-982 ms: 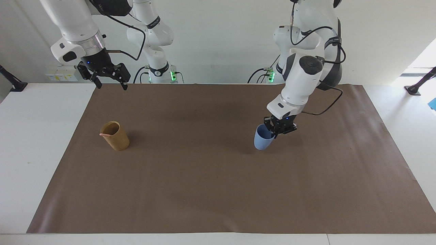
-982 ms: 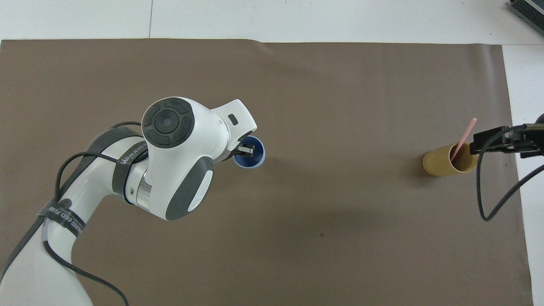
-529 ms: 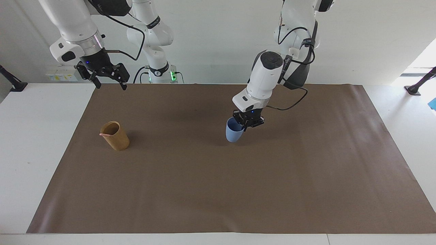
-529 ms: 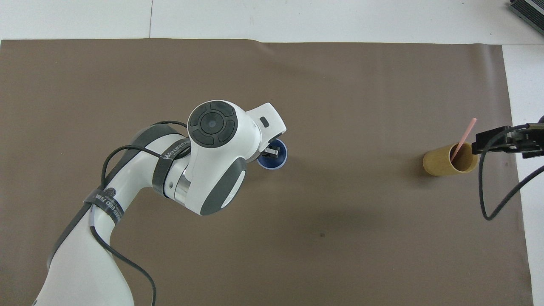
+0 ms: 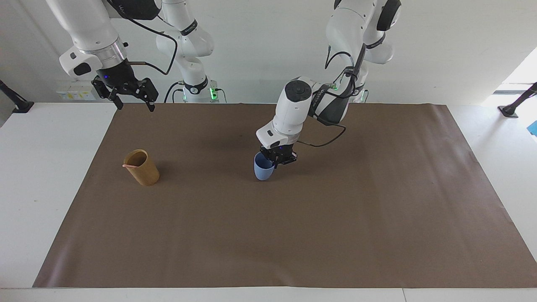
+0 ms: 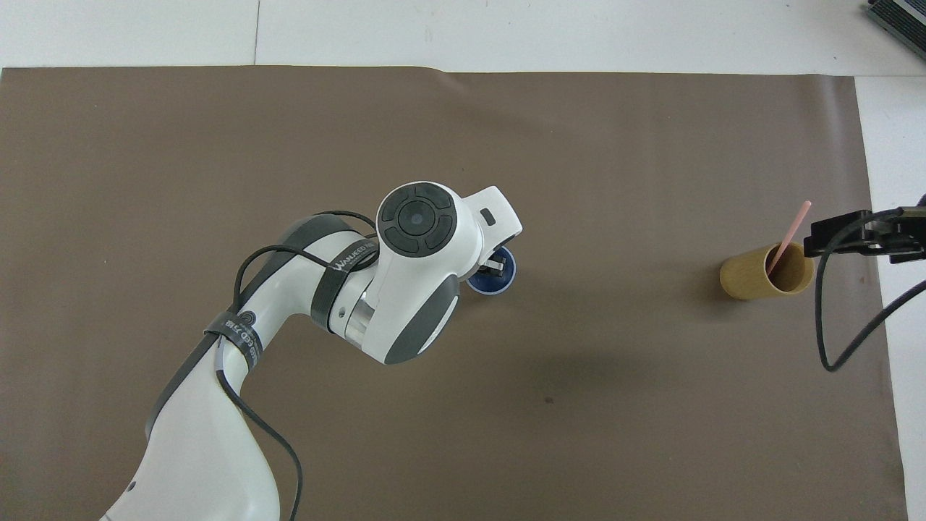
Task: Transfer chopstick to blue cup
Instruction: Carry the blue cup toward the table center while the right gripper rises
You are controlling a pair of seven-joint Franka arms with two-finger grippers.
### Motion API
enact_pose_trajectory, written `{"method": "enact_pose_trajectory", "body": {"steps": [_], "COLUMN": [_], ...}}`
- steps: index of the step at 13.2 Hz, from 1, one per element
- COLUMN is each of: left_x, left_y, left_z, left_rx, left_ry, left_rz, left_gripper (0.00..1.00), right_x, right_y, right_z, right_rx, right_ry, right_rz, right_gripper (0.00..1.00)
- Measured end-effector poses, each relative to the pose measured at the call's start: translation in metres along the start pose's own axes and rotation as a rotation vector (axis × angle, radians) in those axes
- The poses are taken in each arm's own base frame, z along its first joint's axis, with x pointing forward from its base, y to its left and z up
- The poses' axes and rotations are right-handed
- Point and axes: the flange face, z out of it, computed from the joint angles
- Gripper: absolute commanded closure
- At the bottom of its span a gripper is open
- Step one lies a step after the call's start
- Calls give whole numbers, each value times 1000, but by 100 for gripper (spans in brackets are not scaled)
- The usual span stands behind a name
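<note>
The chopstick needs to go to the blue cup (image 6: 492, 286). My right gripper should grab the chopstick by its upper end (image 6: 806, 207) next.
My left gripper (image 5: 277, 161) (image 6: 495, 265) is shut on the rim of the blue cup (image 5: 263, 170) (image 6: 492, 286), one finger inside it. The cup is upright near the middle of the brown mat; I cannot tell whether its base touches the mat. A pale pink chopstick (image 6: 790, 235) (image 5: 128, 166) leans in the tan cup (image 5: 142, 170) (image 6: 752, 278) toward the right arm's end of the table. My right gripper (image 5: 136, 105) (image 6: 821, 239) hangs open and empty in the air over the mat's edge, beside the tan cup as seen from above.
The brown mat (image 5: 293, 235) covers most of the white table (image 5: 42, 176). Black stands sit at the table's two ends (image 5: 16, 105) (image 5: 512, 109). A dark object (image 6: 897, 18) lies at the table corner farthest from the robots.
My left arm has carried the blue cup along the mat toward the right arm's end, closer to the tan cup. The right gripper has stayed almost in place.
</note>
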Motion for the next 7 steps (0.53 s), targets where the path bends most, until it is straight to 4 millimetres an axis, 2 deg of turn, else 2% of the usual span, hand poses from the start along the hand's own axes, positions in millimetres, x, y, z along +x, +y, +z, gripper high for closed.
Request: {"method": "enact_pose_trajectory", "body": {"steps": [3,6,7], "left_x": [1,1,1], "left_y": [-3,-4,-4], "left_z": [1,7,8], "left_rx": [3,6,6], "left_ry": [-1,-9,-11], "left_rz": [-4,-6,-7], "left_gripper": [100,99,86], "right_x": [6,12,16], "right_y": [2,19,25], "right_z": [0,8,12], "right_rx": [2,0,-2], "right_ry": [45,65,75], "right_rz": [-20,-36,-67], "right_gripper": [0,0,0]}}
